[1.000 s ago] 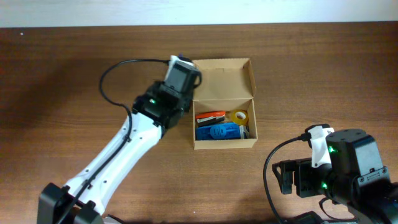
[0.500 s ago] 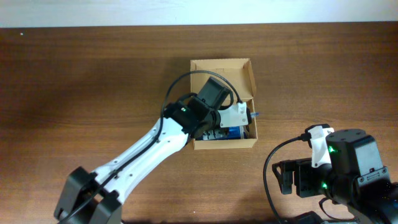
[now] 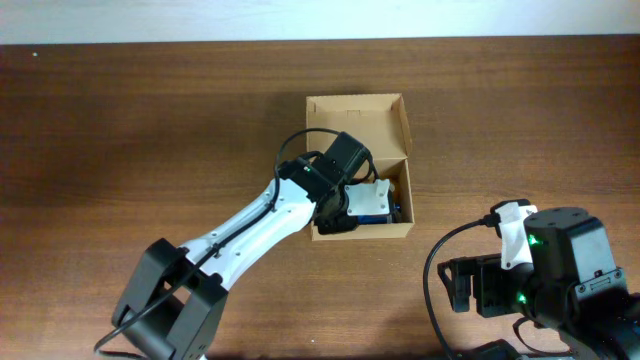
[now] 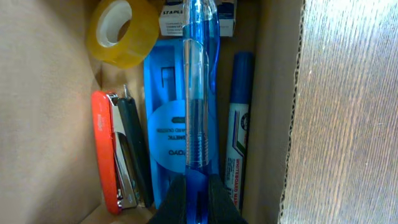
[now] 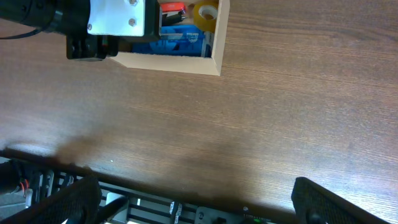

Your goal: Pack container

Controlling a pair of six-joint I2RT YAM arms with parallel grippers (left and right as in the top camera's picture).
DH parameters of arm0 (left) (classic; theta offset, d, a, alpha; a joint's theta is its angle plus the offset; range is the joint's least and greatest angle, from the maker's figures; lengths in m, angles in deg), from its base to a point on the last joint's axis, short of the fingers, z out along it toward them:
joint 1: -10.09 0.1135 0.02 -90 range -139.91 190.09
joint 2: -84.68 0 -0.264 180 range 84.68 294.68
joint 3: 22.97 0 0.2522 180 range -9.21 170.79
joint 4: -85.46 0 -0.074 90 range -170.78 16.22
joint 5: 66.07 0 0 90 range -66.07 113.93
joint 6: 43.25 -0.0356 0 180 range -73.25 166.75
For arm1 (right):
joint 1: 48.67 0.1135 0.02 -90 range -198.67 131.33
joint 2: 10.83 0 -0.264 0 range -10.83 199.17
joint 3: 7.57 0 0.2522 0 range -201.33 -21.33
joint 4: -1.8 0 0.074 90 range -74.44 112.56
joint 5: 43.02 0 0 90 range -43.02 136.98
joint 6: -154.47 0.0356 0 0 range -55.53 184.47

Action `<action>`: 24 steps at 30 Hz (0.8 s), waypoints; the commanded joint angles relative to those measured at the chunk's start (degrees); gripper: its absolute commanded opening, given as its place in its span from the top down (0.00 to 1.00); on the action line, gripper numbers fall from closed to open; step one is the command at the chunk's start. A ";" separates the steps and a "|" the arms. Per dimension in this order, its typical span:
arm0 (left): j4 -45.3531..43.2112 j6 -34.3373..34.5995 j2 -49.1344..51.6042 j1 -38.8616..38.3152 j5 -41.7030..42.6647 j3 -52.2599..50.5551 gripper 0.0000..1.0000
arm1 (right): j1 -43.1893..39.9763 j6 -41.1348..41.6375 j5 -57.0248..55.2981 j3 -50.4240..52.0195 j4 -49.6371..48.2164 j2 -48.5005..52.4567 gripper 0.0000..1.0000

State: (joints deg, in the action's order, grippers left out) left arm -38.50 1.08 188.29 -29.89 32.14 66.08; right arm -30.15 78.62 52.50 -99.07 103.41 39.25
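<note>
The pen in my left gripper's fingers hangs over the blue whiteboard eraser within the box's sides and would settle inside if released. It is now time to open.
The container is a tan cardboard box in the middle of the table, its flap lid open toward the far side. My left gripper reaches into it and is shut on a translucent blue pen, which lies lengthwise over a blue whiteboard eraser. The black fingertips pinch the pen's near end. Inside the box wall also lie a yellow tape roll, an orange stapler and a blue whiteboard marker. My right gripper stands open over bare table, well short of the box.
A small staples box sits at the right end of the container. The right arm's body fills the table's front right corner. Brown wooden table surrounds the box; a pale wall strip runs along the far edge.
My left arm swung from the box's left side over it and turned its gripper down inside, with the blue pen. The right arm has not moved.
</note>
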 commanded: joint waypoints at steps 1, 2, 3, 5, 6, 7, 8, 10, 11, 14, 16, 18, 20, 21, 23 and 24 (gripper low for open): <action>0.07 -1.18 0.44 0.85 1.01 0.83 0.98 | 0.33 -0.24 0.04 -0.59 -0.20 -0.22 0.01; 0.07 -1.14 0.42 0.98 1.03 0.83 0.92 | 0.33 -0.24 0.04 -0.59 -0.17 -0.22 0.01; 0.07 -1.11 0.42 1.05 1.03 0.85 0.77 | 0.33 -0.24 0.04 -0.59 -0.17 -0.22 0.01; 0.17 -1.05 0.42 1.05 1.01 1.03 0.62 | 0.33 -0.24 0.04 -0.59 -0.17 -0.22 0.01; 0.44 -0.48 0.42 1.05 0.98 1.51 0.58 | 0.33 -0.24 0.04 -0.59 -0.17 -0.22 0.01; 0.92 -0.46 0.42 1.05 0.98 2.12 0.55 | 0.33 -0.26 0.04 -0.59 -0.17 -0.22 0.01; 1.84 -0.46 0.42 1.05 0.83 3.21 0.55 | 0.33 -0.24 0.04 -0.59 -0.20 -0.22 0.01; 4.17 -0.46 0.28 1.05 -0.17 6.10 0.55 | 0.33 -0.24 0.04 -0.59 -0.17 -0.22 0.01; 6.01 -0.46 0.07 1.05 -0.48 8.15 0.55 | 0.33 -0.24 0.04 -0.59 -0.20 -0.22 0.01; 13.29 -0.02 -1.29 1.09 -0.52 16.85 0.56 | 0.33 -0.24 0.04 -0.59 -0.17 -0.22 0.01; 15.02 2.25 -3.17 1.55 -0.74 20.41 0.56 | 0.33 -0.26 0.04 -0.59 -0.20 -0.22 0.01; 14.40 4.46 -6.36 3.19 -0.46 22.34 0.60 | 0.33 -0.26 0.04 -0.59 -0.20 -0.22 0.01; 13.51 7.13 -9.07 5.16 -0.48 22.38 0.68 | 0.33 -0.24 0.04 -0.59 -0.20 -0.22 0.01; 13.16 8.35 -10.21 6.67 -0.46 22.38 0.73 | 0.33 -0.24 0.04 -0.59 -0.17 -0.22 0.00; 11.26 14.19 -11.54 10.80 1.31 22.38 0.78 | 0.33 -0.26 0.04 -0.59 -0.20 -0.22 0.01; 10.36 15.43 -11.74 13.79 5.60 22.38 0.84 | 0.33 -0.26 0.04 -0.59 -0.20 -0.22 0.01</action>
State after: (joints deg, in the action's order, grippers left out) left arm -27.44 11.37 177.76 -19.42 33.08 87.32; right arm -30.15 78.62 52.47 -99.07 103.37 39.23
